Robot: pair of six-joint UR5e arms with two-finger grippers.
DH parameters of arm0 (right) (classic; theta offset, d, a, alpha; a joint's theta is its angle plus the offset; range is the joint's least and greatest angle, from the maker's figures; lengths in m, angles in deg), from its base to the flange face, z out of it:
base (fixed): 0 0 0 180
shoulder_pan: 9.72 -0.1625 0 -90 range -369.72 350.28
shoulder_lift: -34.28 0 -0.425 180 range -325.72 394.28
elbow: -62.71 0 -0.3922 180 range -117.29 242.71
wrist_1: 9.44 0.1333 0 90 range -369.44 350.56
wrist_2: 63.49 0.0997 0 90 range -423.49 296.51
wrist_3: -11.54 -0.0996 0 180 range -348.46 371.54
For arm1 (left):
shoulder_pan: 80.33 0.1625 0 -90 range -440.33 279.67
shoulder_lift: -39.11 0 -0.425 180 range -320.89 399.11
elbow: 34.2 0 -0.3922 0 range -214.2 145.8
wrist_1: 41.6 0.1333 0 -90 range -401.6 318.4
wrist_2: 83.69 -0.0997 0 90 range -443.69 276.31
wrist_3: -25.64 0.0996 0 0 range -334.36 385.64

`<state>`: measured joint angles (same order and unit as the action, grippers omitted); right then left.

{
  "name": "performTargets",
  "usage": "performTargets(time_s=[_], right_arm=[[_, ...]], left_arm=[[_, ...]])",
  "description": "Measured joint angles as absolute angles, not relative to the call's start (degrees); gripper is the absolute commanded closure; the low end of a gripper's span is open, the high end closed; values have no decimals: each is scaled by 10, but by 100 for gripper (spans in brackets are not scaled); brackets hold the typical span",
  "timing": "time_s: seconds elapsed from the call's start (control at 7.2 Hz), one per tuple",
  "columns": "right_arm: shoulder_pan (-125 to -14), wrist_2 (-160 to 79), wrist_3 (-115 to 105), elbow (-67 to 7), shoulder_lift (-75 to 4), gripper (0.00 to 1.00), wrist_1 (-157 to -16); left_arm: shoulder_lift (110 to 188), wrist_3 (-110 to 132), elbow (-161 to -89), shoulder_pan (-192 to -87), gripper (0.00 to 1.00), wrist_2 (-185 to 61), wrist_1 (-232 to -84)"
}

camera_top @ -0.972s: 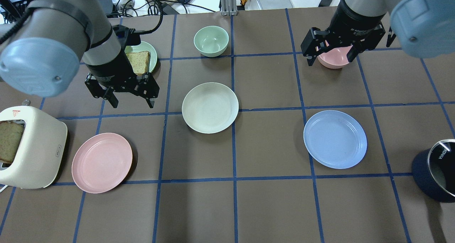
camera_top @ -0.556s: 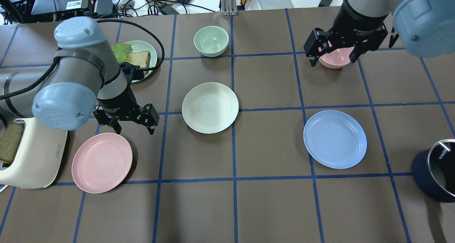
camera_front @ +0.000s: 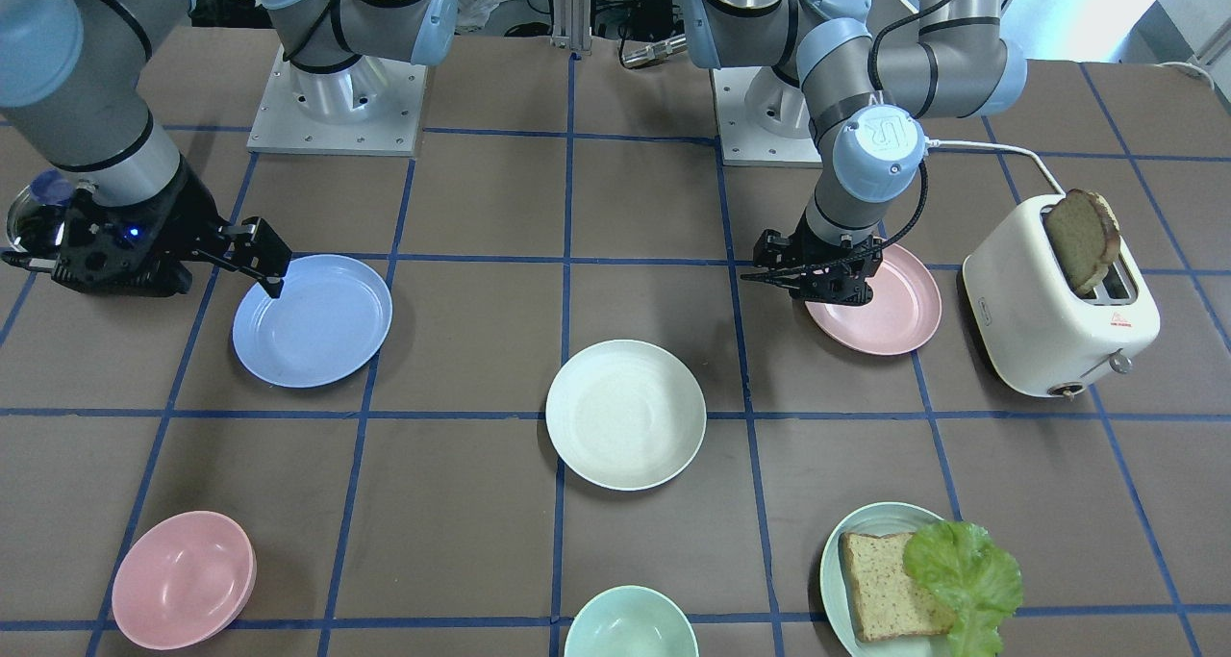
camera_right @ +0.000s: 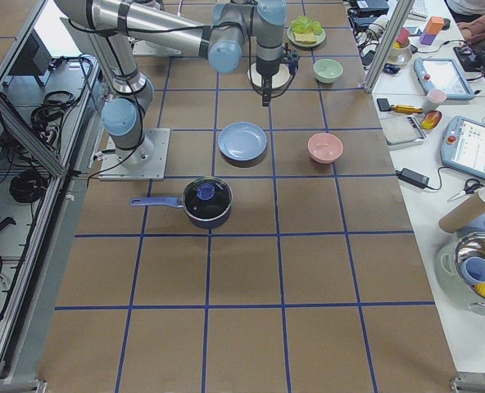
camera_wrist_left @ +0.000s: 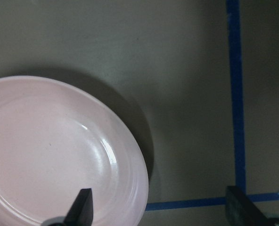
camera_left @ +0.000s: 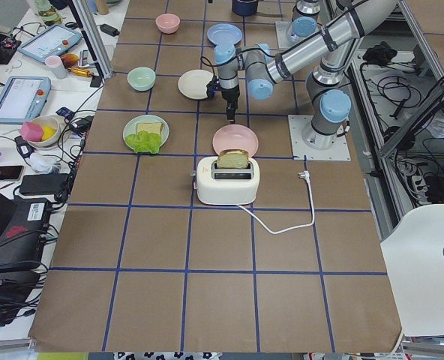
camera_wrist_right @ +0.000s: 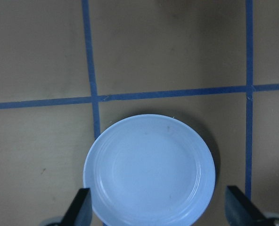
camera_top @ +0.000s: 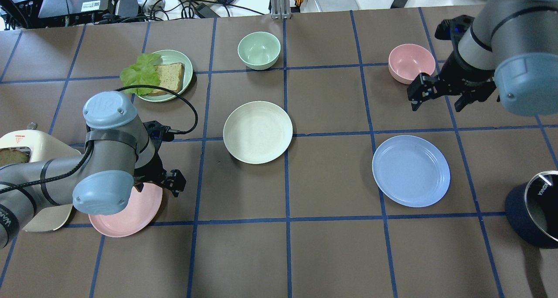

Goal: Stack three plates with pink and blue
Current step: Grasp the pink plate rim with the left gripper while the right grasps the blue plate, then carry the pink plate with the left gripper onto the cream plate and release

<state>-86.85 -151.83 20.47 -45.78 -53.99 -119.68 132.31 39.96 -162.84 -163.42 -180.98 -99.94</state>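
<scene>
My left gripper grabs the plate by its thin raised rim next, since the pink plate is far wider than my open fingers.
The pale pink plate lies front left beside the toaster. My left gripper is open and low at its right rim. In the left wrist view one fingertip is over the pink plate and the other is over bare table. The cream-white plate lies in the middle. The light blue plate lies front right. My right gripper is open and empty, above the table between the pink bowl and the blue plate. The right wrist view shows the blue plate between its fingertips.
A white toaster holding a bread slice stands just left of the pink plate. A mint plate with bread and lettuce, a mint bowl and a pink bowl are at the back. A dark pot sits front right.
My left gripper has moved forward and down from near the mint plate to the pink plate's rim. My right gripper has moved off the pink bowl toward the blue plate. Both stay open.
</scene>
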Motion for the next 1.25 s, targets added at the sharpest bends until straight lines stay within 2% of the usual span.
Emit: performTargets(time_s=[0.42,0.69,0.83,0.97,1.11,1.25], right_arm=[[-814,-1519,249,-572,-500,0,-1339],[-793,-1517,271,-614,-482,0,-1401],[-781,-1517,275,-626,-473,0,-1419],[-762,-1516,280,-634,-469,13,-1424],[-745,-1514,287,-643,-467,15,-1426],[-737,-1511,291,-656,-466,26,-1428]], left_arm=[[1353,401,-1642,-1629,65,-1811,-988],[1358,399,-1643,-1629,93,-1811,-984],[1358,398,-1643,-1629,96,-1811,-983],[1356,395,-1642,-1632,96,-1811,-981],[1350,384,-1635,-1642,96,-1808,-980],[1347,366,-1616,-1662,95,-1805,-981]])
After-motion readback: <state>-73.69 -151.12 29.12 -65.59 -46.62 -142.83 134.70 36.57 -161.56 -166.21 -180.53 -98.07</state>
